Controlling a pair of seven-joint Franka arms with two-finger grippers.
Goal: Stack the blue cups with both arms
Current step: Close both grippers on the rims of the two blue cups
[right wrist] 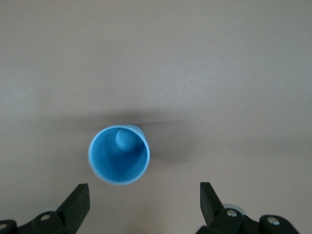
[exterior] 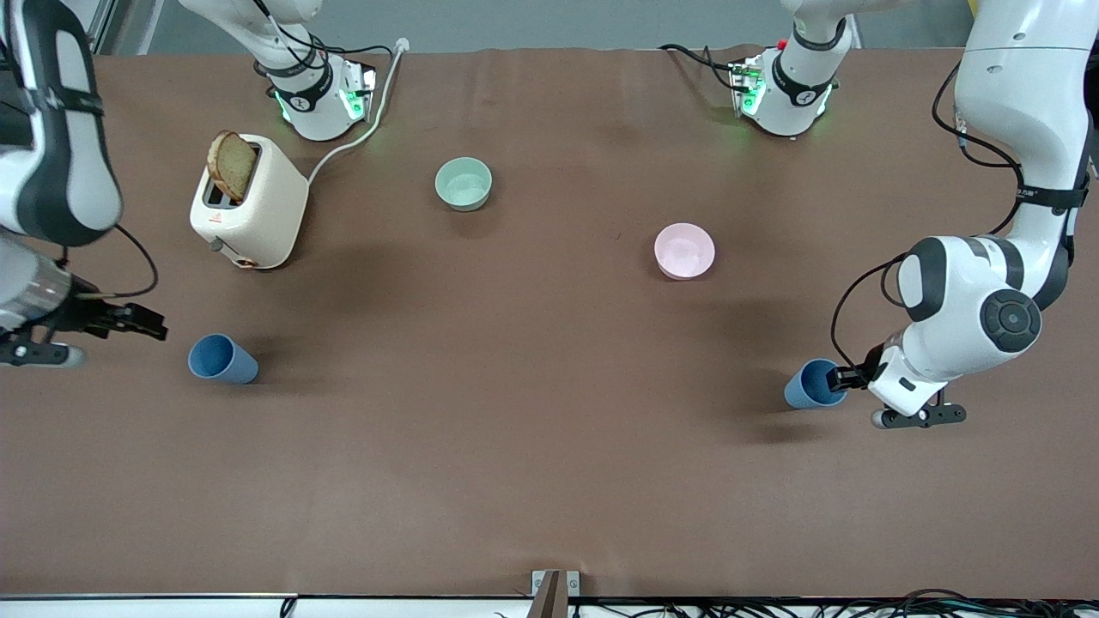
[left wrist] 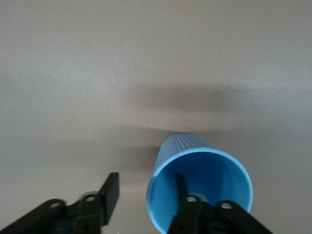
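My right gripper has to grab the blue cup by its open rim next. Then it can stack the cup into the other blue cup [exterior: 814,384].
One blue cup [exterior: 221,359] stands upright near the right arm's end of the table. My right gripper [exterior: 142,324] is open and empty, over the bare table beside this cup. In the right wrist view the cup [right wrist: 118,155] sits just ahead of the wide-open right gripper [right wrist: 142,195]. The other blue cup [exterior: 807,384] stands upright near the left arm's end. My left gripper [exterior: 846,378] is closing at its rim. In the left wrist view one finger [left wrist: 180,187] is inside the cup [left wrist: 200,170] and the other finger [left wrist: 109,192] is outside, so the left gripper [left wrist: 145,191] straddles the wall.
A cream toaster [exterior: 249,206] with a bread slice [exterior: 232,165] and its white cable stands near the right arm's base. A pale green bowl [exterior: 464,183] and a pink bowl [exterior: 684,250] sit mid-table, farther from the front camera than the cups.
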